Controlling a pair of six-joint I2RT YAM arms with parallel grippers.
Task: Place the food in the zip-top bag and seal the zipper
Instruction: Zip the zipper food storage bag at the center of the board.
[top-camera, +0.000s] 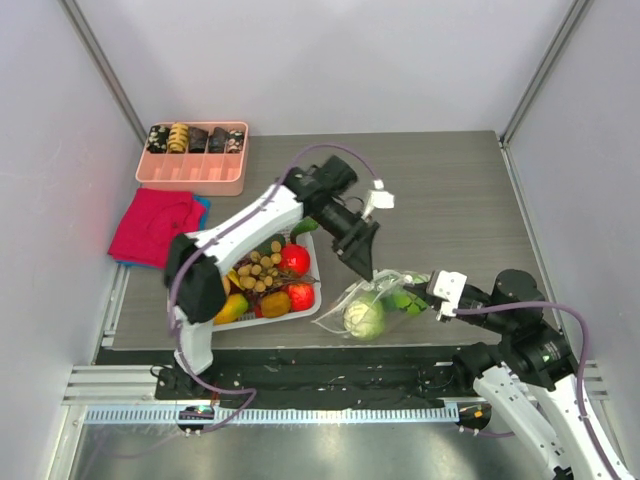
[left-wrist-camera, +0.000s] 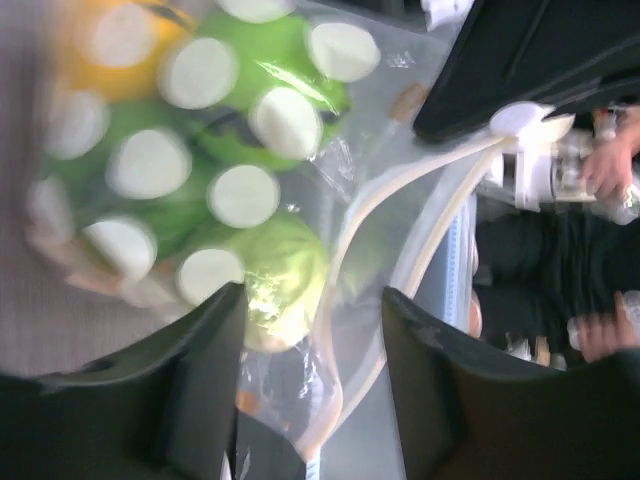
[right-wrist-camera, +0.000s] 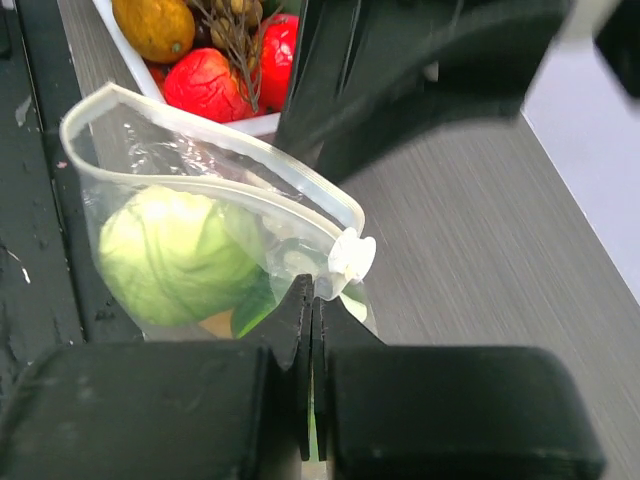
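Note:
My left gripper needs to grab the white slider at the zipper's end (left-wrist-camera: 517, 119) next and pull it along to seal the zip-top bag.
The clear dotted zip-top bag (top-camera: 378, 305) lies near the table's front edge, its mouth open. Inside are a pale cabbage (top-camera: 364, 318) and a green pepper (top-camera: 405, 298). My right gripper (top-camera: 427, 294) is shut on the bag's right edge; in the right wrist view (right-wrist-camera: 318, 292) it pinches the plastic just below the white slider (right-wrist-camera: 351, 255) at the end of the zipper (right-wrist-camera: 215, 140). My left gripper (top-camera: 366, 272) points to the front, at the bag's mouth from behind it. In the left wrist view (left-wrist-camera: 310, 300) it is open, with the zipper strip (left-wrist-camera: 345, 235) and the cabbage (left-wrist-camera: 285, 270) between its fingers.
A white basket (top-camera: 300, 318) left of the bag holds red apples (top-camera: 295, 258), a brown cluster (top-camera: 258, 270) and a yellow fruit (top-camera: 232, 308). A pink tray (top-camera: 195, 178) stands at the back left, with a red cloth (top-camera: 155, 228) in front of it.

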